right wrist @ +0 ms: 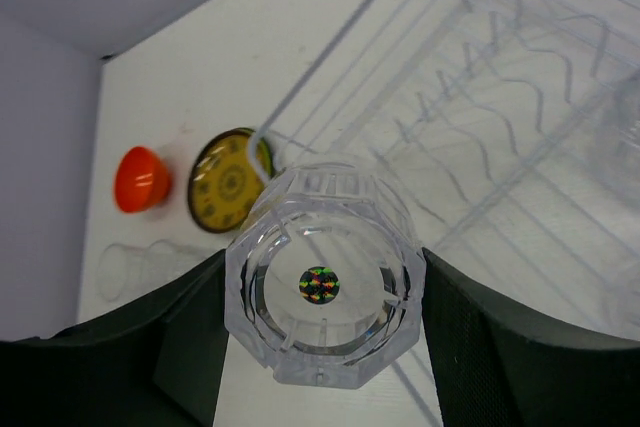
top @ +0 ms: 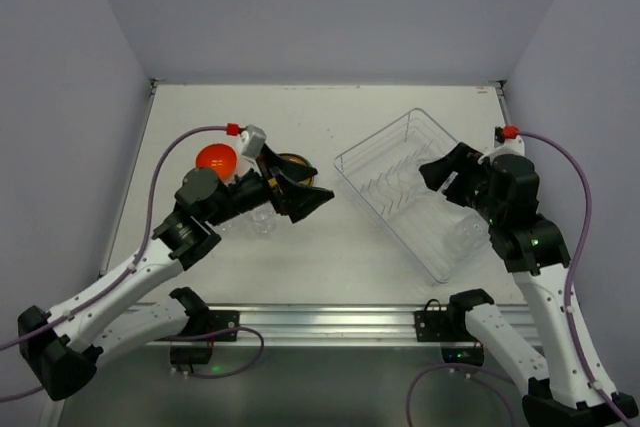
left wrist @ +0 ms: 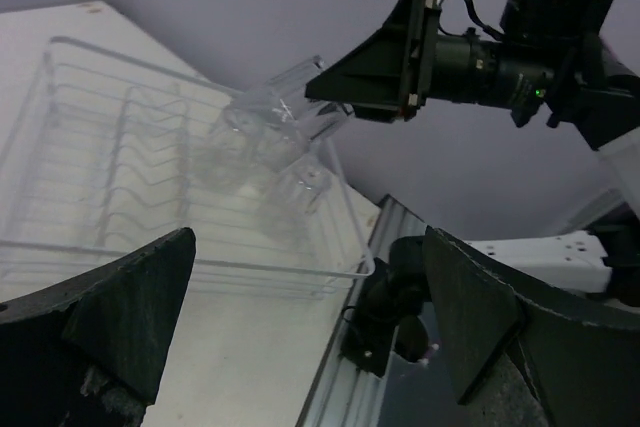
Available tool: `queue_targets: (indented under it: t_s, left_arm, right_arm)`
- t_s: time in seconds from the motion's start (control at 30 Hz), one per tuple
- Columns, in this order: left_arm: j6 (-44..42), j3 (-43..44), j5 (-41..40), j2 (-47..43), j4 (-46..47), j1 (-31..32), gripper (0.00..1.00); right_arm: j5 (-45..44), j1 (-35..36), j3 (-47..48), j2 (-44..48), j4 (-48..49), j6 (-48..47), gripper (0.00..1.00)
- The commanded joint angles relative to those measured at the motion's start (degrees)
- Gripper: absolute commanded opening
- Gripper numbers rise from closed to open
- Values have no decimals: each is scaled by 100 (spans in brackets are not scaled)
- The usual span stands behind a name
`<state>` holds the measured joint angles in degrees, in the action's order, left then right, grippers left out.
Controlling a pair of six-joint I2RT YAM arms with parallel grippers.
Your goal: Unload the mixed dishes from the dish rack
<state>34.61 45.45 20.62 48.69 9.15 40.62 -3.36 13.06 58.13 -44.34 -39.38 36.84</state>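
Note:
My left gripper grabs the clear cup's rim next, opposite the end of that cup that my right gripper holds, to set the cup upright, unloaded.
The clear dish rack sits right of centre and also shows in the left wrist view and the right wrist view. My right gripper is shut on a clear cup and holds it above the rack; the cup also shows in the left wrist view. Another clear cup is in the rack. My left gripper is open and empty, left of the rack. The orange bowl, the olive-yellow plate over a lime-green one, and clear cups lie on the table at the left. No black plate shows.
The white table is walled at the back and both sides. A metal rail runs along the near edge. The left arm's forearm lies over the cups and part of the plates.

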Motion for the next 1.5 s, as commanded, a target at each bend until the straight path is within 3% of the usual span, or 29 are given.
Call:
queue_targets:
  t_s: [0.0,0.13,0.33,0.53,0.63,0.67,0.77,0.83,0.93,1.03,1.07,1.1,1.23,1.3,1.33,1.37,1.4,1.47]
  left_arm:
    - [837,-221,1172,683,2731,436,100]
    - [617,130,1128,1362,3206,1096,100]
    - [503,131,987,1556,3435,1106,100]
    - [1126,-1,1453,1837,4752,1132,95]
    - [1407,43,1550,2057,5157,1167,87]
    - [1547,51,1594,2101,5280,1185,76]
    - [1846,60,1682,2285,5746,1281,55]
    - [1935,69,1691,2382,6009,1378,55]
    - [2049,139,1743,2540,6273,1501,46]
    - [2067,192,1708,2620,6327,1563,20]
    - [2067,183,1708,2620,6327,1563,6]
    - [2050,175,1717,2594,6319,1563,0]
    - [1576,122,1385,2400,5488,1563,0]
    - [1268,227,1261,2295,5090,1572,0]
    - [1154,306,1217,2268,4688,1580,0]
    - [892,472,1190,2198,4440,1598,0]
    - [724,552,1146,2137,4168,1607,0]
    - [277,701,848,1927,3281,1642,0]
  right_arm:
    - [2018,-14,164,609,895,-99,0]
    - [2760,-5,128,1076,1406,95,0]
    - [3252,-5,392,1339,1485,95,0]
    - [3912,-5,-64,1656,2451,402,0]
    - [4185,-5,-249,1700,2873,526,0]
    - [4203,-5,-284,1761,3057,561,0]
    - [4220,-5,-460,1858,3312,596,0]
    - [4273,-5,-609,1902,3506,622,0]
    - [4352,-5,-715,1876,3674,649,0]
    - [4439,-5,-794,1858,3674,623,0]
    - [4449,-5,-829,1893,3665,588,0]
    - [4457,-5,-925,1937,3682,561,0]
    - [4352,-5,-1181,2113,3736,491,0]
    - [4282,-5,-1199,2070,3552,359,10]
    - [4230,-5,-1181,2061,3429,281,25]
    - [4012,-5,-1138,2035,3132,158,54]
    - [3914,-5,-1137,2034,3033,122,63]
    - [3781,-5,-1120,2043,2753,-79,71]
